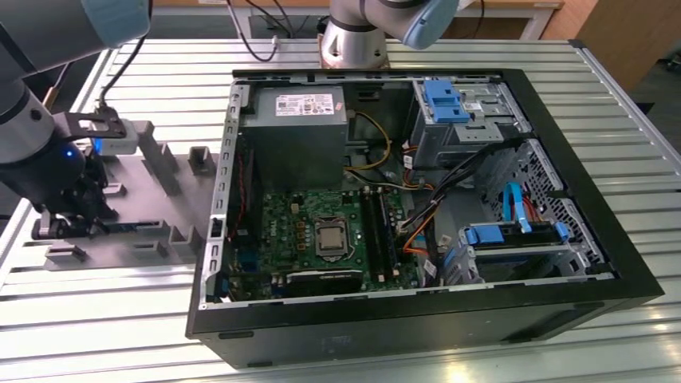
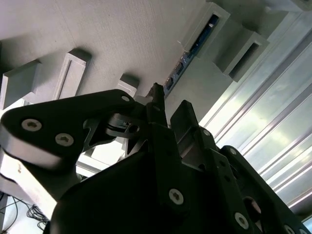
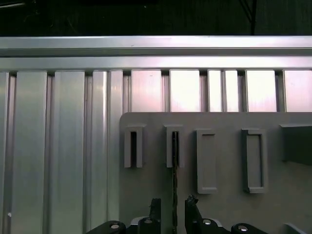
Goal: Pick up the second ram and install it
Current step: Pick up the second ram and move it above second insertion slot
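Note:
Next, my gripper takes hold of the ram by its exposed part beyond that slot (image 3: 175,208), since the grey slot sides hug the end of the ram.
The second ram (image 3: 174,168) stands on edge in a slot of the grey holder plate (image 3: 219,204), seen as a thin dark line. In the second wrist view the ram (image 2: 192,48) shows a blue board with dark chips along it. My gripper (image 3: 173,208) is open and straddles the near end of the stick, one fingertip (image 3: 155,207) on each side with a small gap to the board. In the exterior view the gripper (image 1: 69,226) hangs low over the holder plate (image 1: 149,199), at the exterior view's left of the computer case.
The open computer case (image 1: 426,319) lies at the centre, with the green motherboard (image 1: 298,215) and its long black slots (image 1: 375,231) inside. Raised grey blocks (image 1: 159,159) stand on the holder plate. The ribbed metal table (image 1: 627,144) surrounds everything.

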`<action>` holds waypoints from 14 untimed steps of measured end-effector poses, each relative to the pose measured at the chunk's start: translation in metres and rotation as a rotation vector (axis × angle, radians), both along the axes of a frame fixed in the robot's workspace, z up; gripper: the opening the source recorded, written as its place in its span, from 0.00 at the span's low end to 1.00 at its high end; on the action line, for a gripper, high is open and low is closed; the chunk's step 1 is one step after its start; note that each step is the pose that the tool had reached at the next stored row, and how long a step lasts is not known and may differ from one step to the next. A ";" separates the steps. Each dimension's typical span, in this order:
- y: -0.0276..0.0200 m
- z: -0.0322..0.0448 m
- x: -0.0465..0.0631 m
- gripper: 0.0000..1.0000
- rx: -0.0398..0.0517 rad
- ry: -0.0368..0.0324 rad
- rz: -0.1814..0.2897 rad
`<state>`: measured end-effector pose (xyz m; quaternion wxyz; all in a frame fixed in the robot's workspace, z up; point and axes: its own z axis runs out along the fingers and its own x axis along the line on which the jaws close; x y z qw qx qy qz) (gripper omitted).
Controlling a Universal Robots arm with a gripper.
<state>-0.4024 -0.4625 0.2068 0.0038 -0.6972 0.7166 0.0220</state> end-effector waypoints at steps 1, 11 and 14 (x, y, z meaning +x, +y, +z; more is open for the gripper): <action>0.0000 -0.0008 0.000 0.33 -0.0001 0.0001 0.000; 0.0003 -0.0067 -0.003 0.33 0.0052 0.0002 -0.002; 0.0014 -0.0078 -0.004 0.33 0.0066 0.0000 -0.003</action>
